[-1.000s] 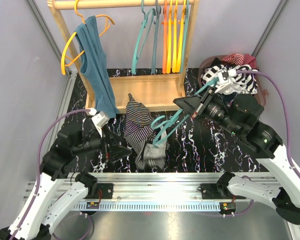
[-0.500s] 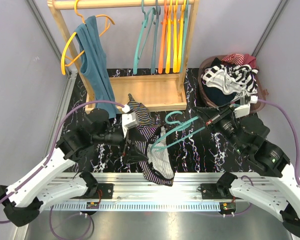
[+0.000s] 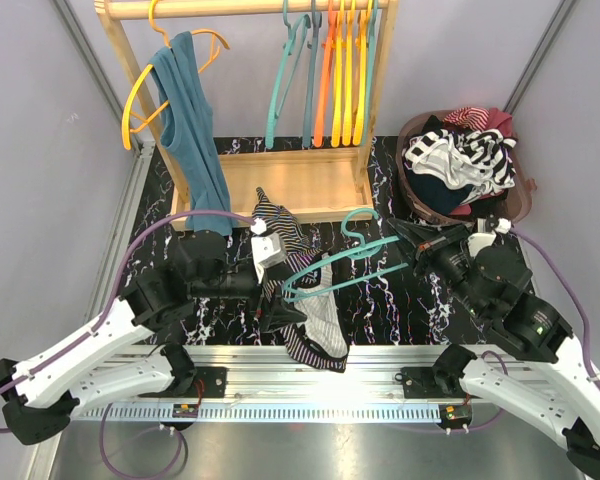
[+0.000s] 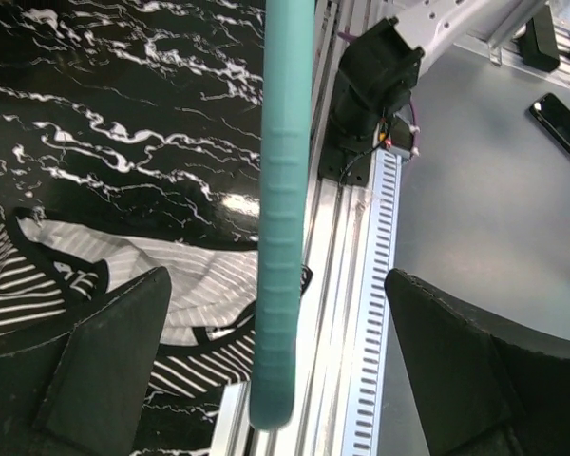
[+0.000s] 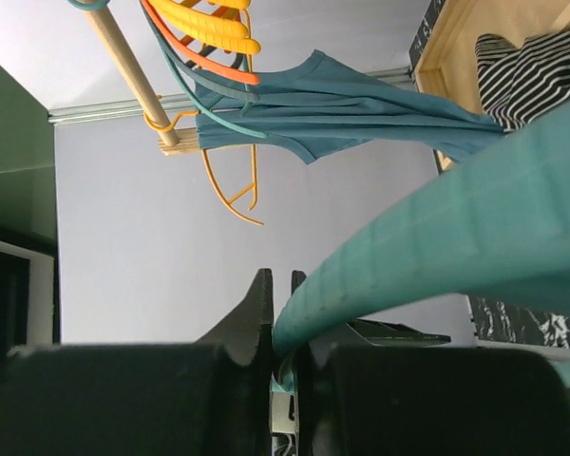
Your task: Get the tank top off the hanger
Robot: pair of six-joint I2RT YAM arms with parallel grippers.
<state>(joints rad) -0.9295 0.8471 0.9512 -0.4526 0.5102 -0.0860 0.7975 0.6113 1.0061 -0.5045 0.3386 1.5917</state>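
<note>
My left gripper should close now and catch the hanger's bare end [image 3: 289, 289].
My right gripper [image 3: 398, 234] is shut on one end of a teal hanger [image 3: 330, 272] and holds it slanted above the table. The right wrist view shows the hanger [image 5: 437, 228] pinched between the shut jaws of that gripper [image 5: 283, 304]. A black-and-white striped tank top [image 3: 315, 320] lies crumpled on the marbled table under the hanger's left end, its hem over the front edge. My left gripper [image 3: 278, 312] stands open around that end. In the left wrist view the bare hanger bar [image 4: 280, 218] passes between the wide fingers [image 4: 104, 361], with the tank top [image 4: 95, 275] below it.
A wooden rack [image 3: 280, 185] stands at the back with a blue tank top [image 3: 190, 130] on an orange hanger and several empty hangers [image 3: 330, 70]. A basket of clothes [image 3: 460, 160] sits at the back right. The aluminium rail [image 3: 310, 385] runs along the front edge.
The right arm drew back to the right with the hanger. The left arm swung in toward the hanger's left end, and the striped tank top moved to the front edge.
</note>
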